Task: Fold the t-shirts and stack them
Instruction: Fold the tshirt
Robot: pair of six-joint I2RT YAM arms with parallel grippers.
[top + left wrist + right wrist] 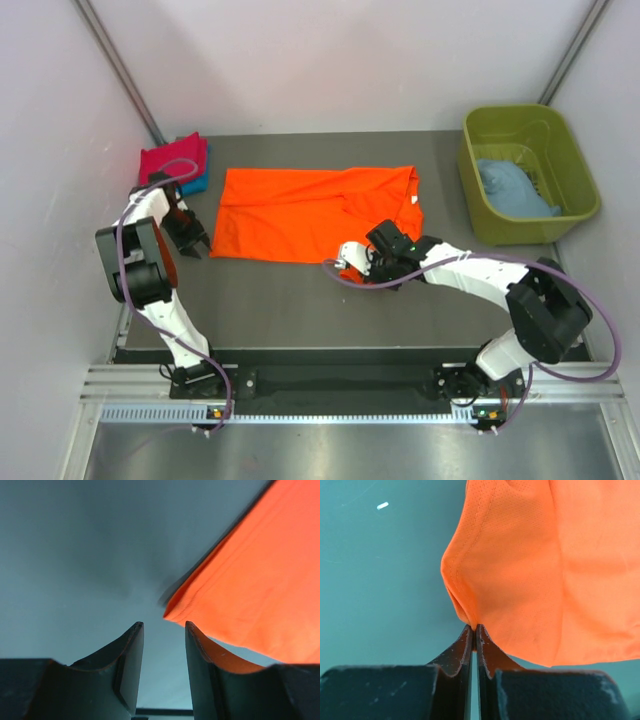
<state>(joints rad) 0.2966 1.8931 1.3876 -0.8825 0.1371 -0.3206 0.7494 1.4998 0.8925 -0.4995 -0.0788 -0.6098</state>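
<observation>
The left gripper should next grab the orange t-shirt's free near corner (213,254) (172,614) to fold the t-shirt's near edge over, matching the right gripper's hold.
The orange t-shirt (300,208) lies spread across the middle of the table. My right gripper (352,266) is shut on its near right edge; in the right wrist view the cloth (530,565) is pinched between my fingertips (474,628). My left gripper (192,243) is open and empty just left of the shirt's near left corner (172,611), which sits close to my right finger (200,650). A folded crimson-pink t-shirt (172,160) lies on a blue one (197,184) at the back left. A light blue t-shirt (512,188) lies in the tub.
The olive-green tub (528,130) stands at the back right. Walls close in on both sides and at the back. A metal rail runs along the near edge behind the arm bases.
</observation>
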